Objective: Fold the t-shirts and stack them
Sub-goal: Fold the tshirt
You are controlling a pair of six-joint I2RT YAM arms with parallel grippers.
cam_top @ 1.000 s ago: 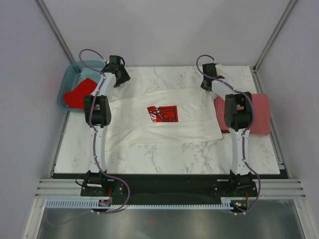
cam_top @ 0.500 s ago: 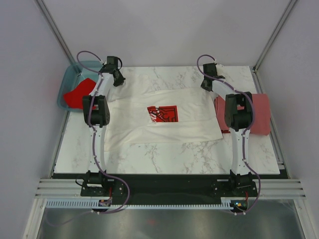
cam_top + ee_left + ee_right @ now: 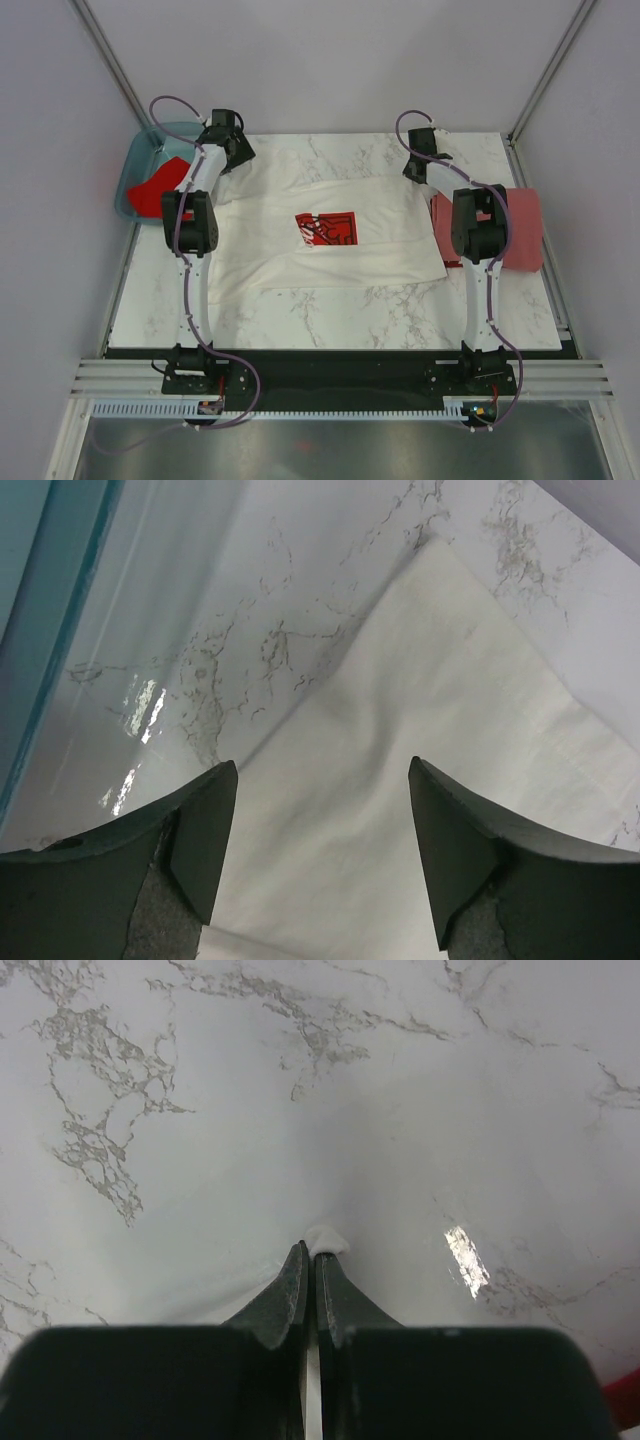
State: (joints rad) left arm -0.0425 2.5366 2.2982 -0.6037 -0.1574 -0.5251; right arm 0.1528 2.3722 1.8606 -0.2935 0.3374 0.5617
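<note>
The t-shirt's far side is to be folded over, so the robot's left gripper will next grab the white t-shirt's far corner [image 3: 238, 171] [image 3: 338, 710] beside the tub, matching the right gripper.
A white t-shirt [image 3: 340, 250] with a red-and-black square print [image 3: 327, 228] lies spread flat mid-table. My left gripper [image 3: 236, 152] is open and empty, hovering over the shirt's far left corner; in the left wrist view white cloth [image 3: 400, 730] shows between the spread fingers [image 3: 322, 764]. My right gripper [image 3: 412, 172] is shut on the shirt's far right corner; a nub of white cloth [image 3: 327, 1238] pokes out at its tips [image 3: 311, 1251]. A folded brick-red t-shirt [image 3: 522, 240] lies at the right edge. A bright red t-shirt [image 3: 152, 192] sits in the tub.
A translucent teal tub [image 3: 140, 158] stands off the table's far left corner; its edge shows in the left wrist view [image 3: 50, 630]. Bare marble table [image 3: 330, 300] lies in front of the white shirt. Frame posts rise at the back corners.
My left gripper has shifted a little back and left towards the shirt's far left corner. The right arm and the shirts have not moved.
</note>
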